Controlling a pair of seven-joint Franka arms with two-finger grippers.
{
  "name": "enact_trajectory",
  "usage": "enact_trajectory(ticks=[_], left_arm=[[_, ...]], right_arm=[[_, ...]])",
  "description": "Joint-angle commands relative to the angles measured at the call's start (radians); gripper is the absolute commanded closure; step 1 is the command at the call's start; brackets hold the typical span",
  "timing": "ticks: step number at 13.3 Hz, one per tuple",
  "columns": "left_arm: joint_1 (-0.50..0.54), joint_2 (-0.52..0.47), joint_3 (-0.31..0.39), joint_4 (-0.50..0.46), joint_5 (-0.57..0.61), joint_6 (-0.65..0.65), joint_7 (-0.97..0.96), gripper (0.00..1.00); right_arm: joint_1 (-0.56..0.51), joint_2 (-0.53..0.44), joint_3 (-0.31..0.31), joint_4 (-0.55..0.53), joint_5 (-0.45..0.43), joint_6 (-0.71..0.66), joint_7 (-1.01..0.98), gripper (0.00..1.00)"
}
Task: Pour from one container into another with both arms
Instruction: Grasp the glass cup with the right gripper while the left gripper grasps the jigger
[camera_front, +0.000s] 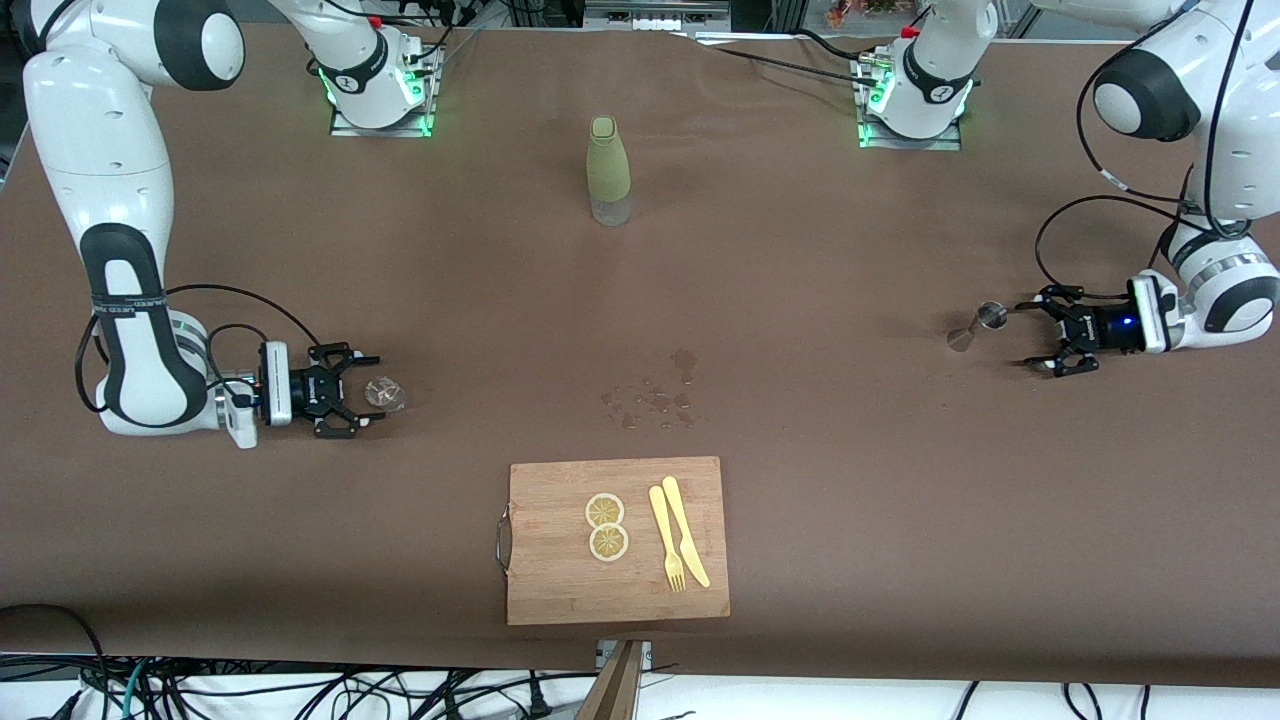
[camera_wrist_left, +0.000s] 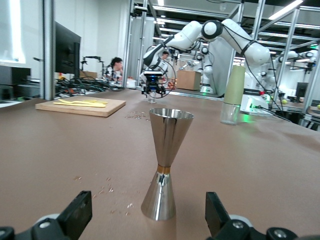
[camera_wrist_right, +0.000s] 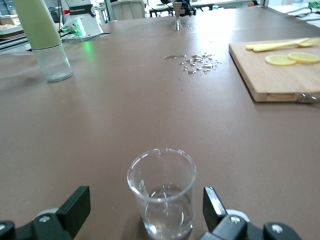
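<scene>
The small clear glass (camera_front: 386, 394) (camera_wrist_right: 162, 192) still stands mostly past my right gripper's open fingers, so it is too early to close, and a move forward comes first.
A steel hourglass-shaped jigger (camera_front: 975, 328) (camera_wrist_left: 165, 160) stands upright near the left arm's end of the table. My left gripper (camera_front: 1035, 336) (camera_wrist_left: 146, 217) is low at the table and open, its fingertips just short of the jigger. Toward the right arm's end stands a small clear glass (camera_front: 386, 394) (camera_wrist_right: 162, 192) with a little clear liquid at the bottom. My right gripper (camera_front: 371, 390) (camera_wrist_right: 145, 215) is open at its near side, with most of the glass still beyond its fingertips.
A pale green bottle (camera_front: 608, 170) with a clear base stands mid-table near the robots' bases. Spilled drops (camera_front: 655, 400) lie on the brown table. A wooden cutting board (camera_front: 560, 585) nearer the front camera carries two lemon slices (camera_front: 606, 526) and a yellow knife and fork (camera_front: 678, 545).
</scene>
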Motion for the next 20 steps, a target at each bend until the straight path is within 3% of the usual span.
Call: enact_trajectory(ticks=[1, 6, 7, 9, 11, 15, 17, 19, 20], left_arm=[[-0.036, 0.018, 0.01, 0.021, -0.005, -0.003, 0.04, 0.0], [-0.057, 0.011, -0.038, 0.018, -0.004, -0.005, 0.011, 0.0], [-0.066, 0.008, -0.038, 0.018, -0.004, -0.005, 0.009, 0.0], [-0.077, 0.007, -0.041, 0.015, -0.005, -0.006, 0.003, 0.0], [-0.086, 0.006, -0.041, 0.004, -0.004, -0.011, 0.0, 0.0], [-0.093, 0.004, -0.041, -0.001, 0.018, -0.028, 0.0, 0.01], [-0.091, 0.003, -0.041, -0.001, 0.018, -0.028, 0.0, 0.09], [-0.091, 0.004, -0.039, -0.004, 0.019, -0.031, 0.003, 0.35], [-0.091, 0.007, -0.039, -0.004, 0.019, -0.034, 0.004, 0.39]], right_arm=[[-0.017, 0.034, 0.028, 0.032, 0.028, -0.018, -0.049, 0.0], [-0.017, 0.067, 0.032, 0.032, 0.086, -0.022, -0.089, 0.01], [-0.015, 0.067, 0.032, 0.032, 0.126, -0.022, -0.089, 0.07], [-0.017, 0.068, 0.032, 0.032, 0.165, -0.023, -0.089, 0.56], [-0.018, 0.068, 0.032, 0.032, 0.168, -0.025, -0.089, 0.85], [-0.029, 0.08, 0.032, 0.029, 0.169, -0.054, -0.089, 0.88], [-0.031, 0.079, 0.032, 0.029, 0.169, -0.066, -0.083, 0.91], [-0.031, 0.076, 0.032, 0.032, 0.169, -0.09, -0.059, 0.92], [-0.029, 0.073, 0.034, 0.032, 0.169, -0.1, -0.031, 0.92]])
